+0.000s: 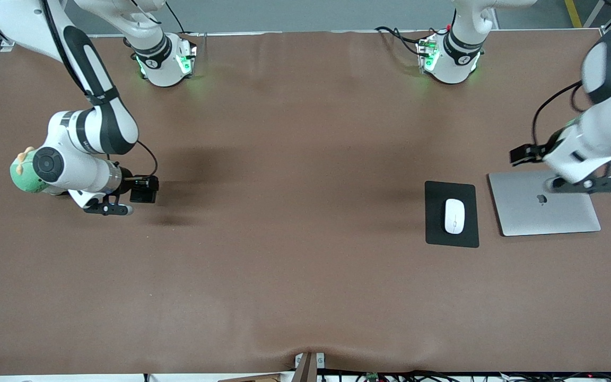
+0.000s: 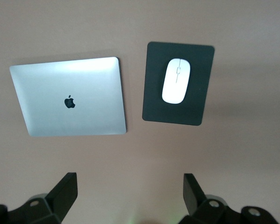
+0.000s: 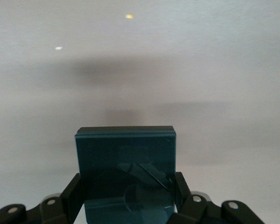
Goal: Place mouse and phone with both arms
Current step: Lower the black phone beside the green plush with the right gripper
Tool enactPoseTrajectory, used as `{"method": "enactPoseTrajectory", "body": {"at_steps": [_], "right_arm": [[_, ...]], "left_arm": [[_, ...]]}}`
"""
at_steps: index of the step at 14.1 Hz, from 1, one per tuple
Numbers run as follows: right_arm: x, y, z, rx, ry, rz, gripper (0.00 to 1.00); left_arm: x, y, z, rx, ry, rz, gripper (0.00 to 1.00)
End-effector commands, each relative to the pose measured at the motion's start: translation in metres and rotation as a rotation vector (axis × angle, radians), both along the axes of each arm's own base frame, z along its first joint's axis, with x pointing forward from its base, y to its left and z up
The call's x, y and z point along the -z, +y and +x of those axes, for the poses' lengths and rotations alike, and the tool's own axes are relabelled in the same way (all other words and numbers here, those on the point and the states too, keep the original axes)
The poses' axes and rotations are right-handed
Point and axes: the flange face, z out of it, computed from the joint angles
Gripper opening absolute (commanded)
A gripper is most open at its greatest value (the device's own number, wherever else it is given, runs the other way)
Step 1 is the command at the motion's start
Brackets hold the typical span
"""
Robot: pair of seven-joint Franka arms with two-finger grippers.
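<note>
The phone's lower edge (image 1: 142, 200) (image 3: 126, 132) is above the table, so my right gripper needs to lower the phone before it lets go.
The white mouse (image 1: 454, 216) lies on a black mouse pad (image 1: 451, 236) toward the left arm's end of the table; it also shows in the left wrist view (image 2: 176, 80). My left gripper (image 1: 586, 184) hangs in the air about over the laptop's edge, open and empty (image 2: 130, 191). My right gripper (image 1: 106, 208) is up over the table's right-arm end. It is shut on the phone (image 3: 126, 154), a dark slab held flat between both fingers (image 3: 128, 193). The phone shows in the hand in the front view.
A closed silver laptop (image 1: 547, 209) lies beside the mouse pad, nearer the table's end; it also shows in the left wrist view (image 2: 70, 98). A green soft toy (image 1: 23, 172) sits by the right arm's wrist. The brown table (image 1: 295, 223) is bare in the middle.
</note>
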Motion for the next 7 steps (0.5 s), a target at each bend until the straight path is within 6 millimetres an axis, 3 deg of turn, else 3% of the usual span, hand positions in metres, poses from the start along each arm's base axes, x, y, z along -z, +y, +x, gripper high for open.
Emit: {"method": "enactPoseTrajectory", "body": {"at_steps": [1,4,7], "right_arm": [[0.000,-0.033,-0.014,-0.036,-0.039,-0.001,0.00],[0.021,-0.065,-0.020,-0.061,-0.051,-0.001,0.00],[0.037,-0.067,-0.030,-0.056,-0.042,0.001,0.00]], "left_arm": [[-0.051,0.011,-0.008,0.000,-0.030,-0.035,1.00],[-0.098,0.002,-0.013,-0.001,-0.069,-0.034,1.00],[-0.134,-0.005,-0.019,0.018,-0.139,-0.025,1.00]]}}
